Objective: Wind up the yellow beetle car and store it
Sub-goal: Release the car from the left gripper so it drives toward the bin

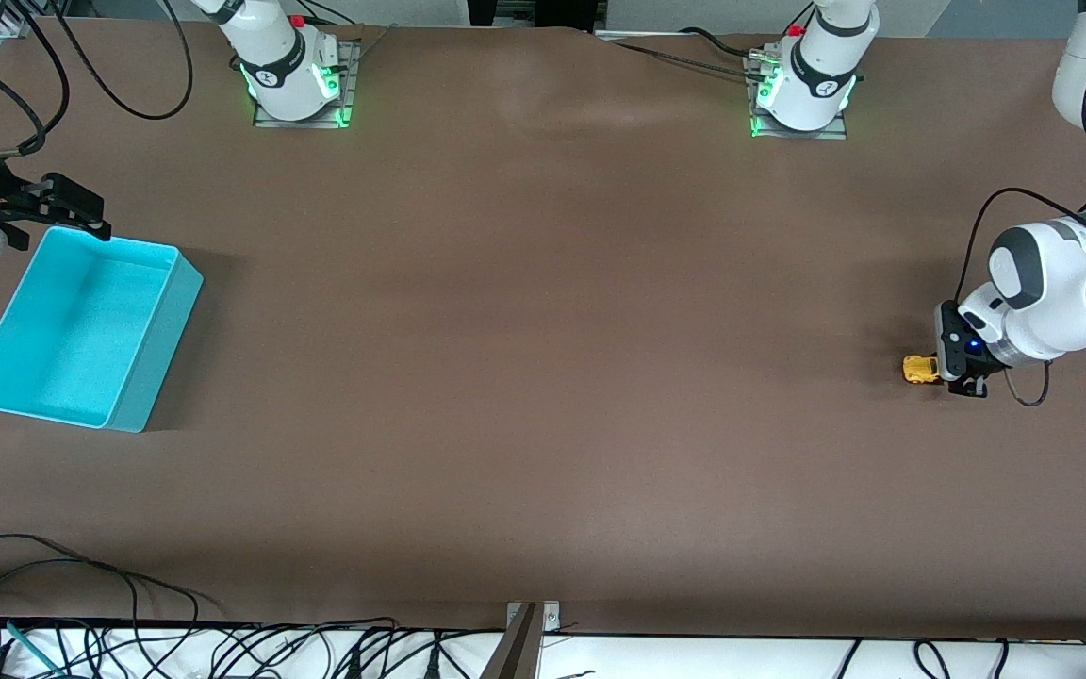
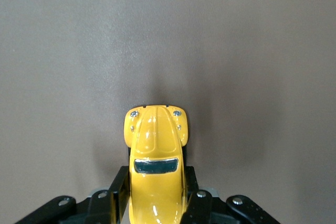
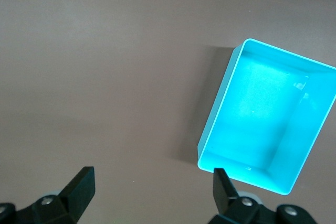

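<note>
My left gripper needs to open now, because the yellow beetle car (image 1: 918,369) (image 2: 155,140) is low, with its wheels on the brown tabletop.
The yellow beetle car (image 1: 918,369) is at the left arm's end of the table, low at the brown tabletop. My left gripper (image 1: 945,372) is shut on its rear half. In the left wrist view the car (image 2: 155,140) pokes out nose first between the black fingers (image 2: 118,190) of the left gripper (image 2: 156,192). The turquoise bin (image 1: 152,363) stands empty at the right arm's end. My right gripper (image 1: 67,207) hangs open and empty over the bin's corner farthest from the front camera. In the right wrist view the right gripper (image 3: 152,184) is beside the bin (image 3: 216,111).
The brown table mat (image 1: 543,377) stretches bare between the bin and the car. Both arm bases (image 1: 293,80) stand along the table's edge farthest from the front camera. Loose cables (image 1: 128,641) lie along the edge nearest it.
</note>
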